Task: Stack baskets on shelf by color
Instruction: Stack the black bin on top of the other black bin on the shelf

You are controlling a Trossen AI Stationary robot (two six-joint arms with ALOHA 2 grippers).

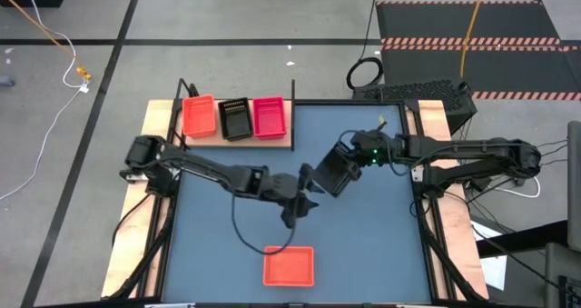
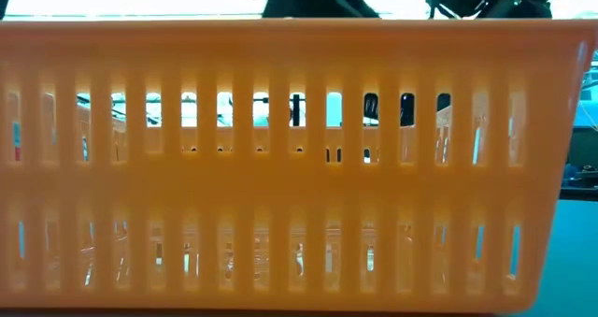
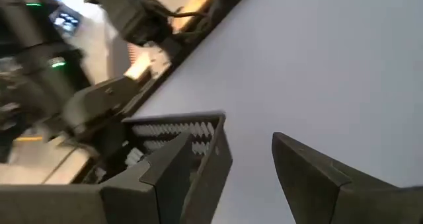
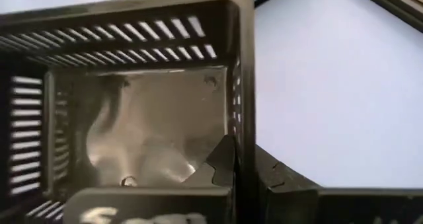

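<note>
My left gripper grabs the black basket [image 1: 329, 173] by its rim [image 1: 318, 180] at the middle of a short side next, to stack it with the shelf's black basket.
A black basket [image 1: 329, 173] hangs above the table's middle, in my right gripper [image 1: 349, 167], which is shut on it. My left gripper [image 1: 304, 194] is open just left of it. In the left wrist view, the basket's corner wall [image 3: 215, 145] stands between the spread fingers of my left gripper [image 3: 244, 164]. The light-wood shelf [image 1: 238, 140] at the table's far-left corner carries an orange [image 1: 199, 115], a black [image 1: 235, 119] and a pink-red basket [image 1: 269, 116] in a row. Another orange basket [image 1: 289, 265] rests on its bottom at the near edge and fills the low view [image 2: 280, 167]. My right gripper [image 4: 241, 161] pinches the black basket's side wall [image 4: 243, 85] near a corner. One finger [image 4: 221, 161] is inside the basket and one [image 4: 277, 174] is outside. It comes from the table's right. The basket looks lifted clear and tilted. My left gripper: one finger [image 3: 168, 174] is close against the basket's wall; whether it touches, I cannot tell.
Thin black posts [image 1: 293, 88] rise at the shelf's corners. The left arm's own black cable [image 1: 250, 240] hangs in a loop above the blue-grey tabletop [image 1: 381, 244], towards the near orange basket. Wooden strips [image 1: 449, 235] border the table's left and right sides.
</note>
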